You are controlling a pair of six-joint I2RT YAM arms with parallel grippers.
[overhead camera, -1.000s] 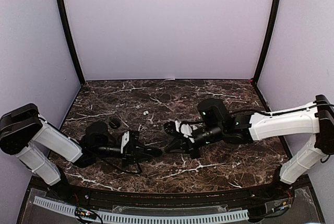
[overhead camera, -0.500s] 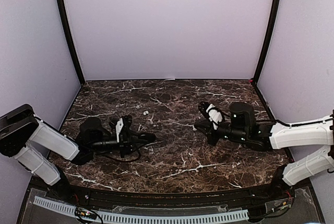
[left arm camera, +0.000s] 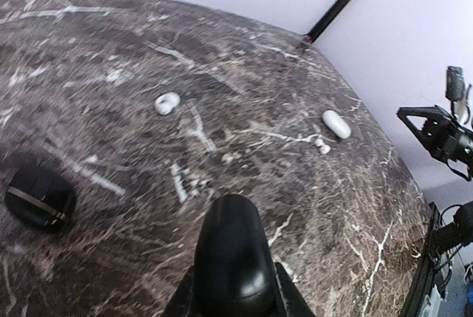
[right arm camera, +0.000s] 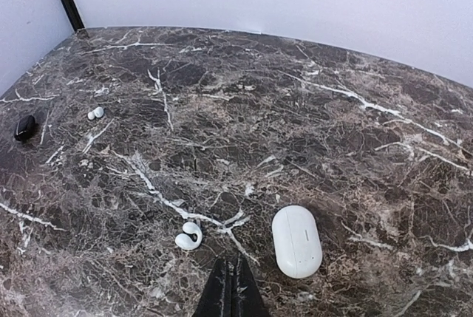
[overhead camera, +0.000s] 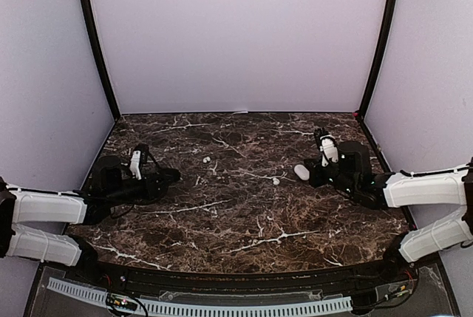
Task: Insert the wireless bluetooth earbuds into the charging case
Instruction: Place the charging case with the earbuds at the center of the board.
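Observation:
The glossy black oval case is still above the marble tabletop, so it is too early to release. My left gripper brings the case down onto the tabletop first, then releases it.
A white oval charging case lies shut on the marble, also in the top view. One white earbud rests just left of it. Another white earbud lies farther left. My right gripper is shut and empty, a little short of both, at the right of the top view. My left gripper is shut on a glossy black oval case, at the table's left. A second black case sits beside it.
Black corner posts and pale walls close in the table on three sides. The right arm's white link stretches along the right edge, and the left arm lies along the left edge.
Both arms have drawn back from the centre, left arm to the left with the black case, right arm to the right. The white case and the earbud beside it now show.

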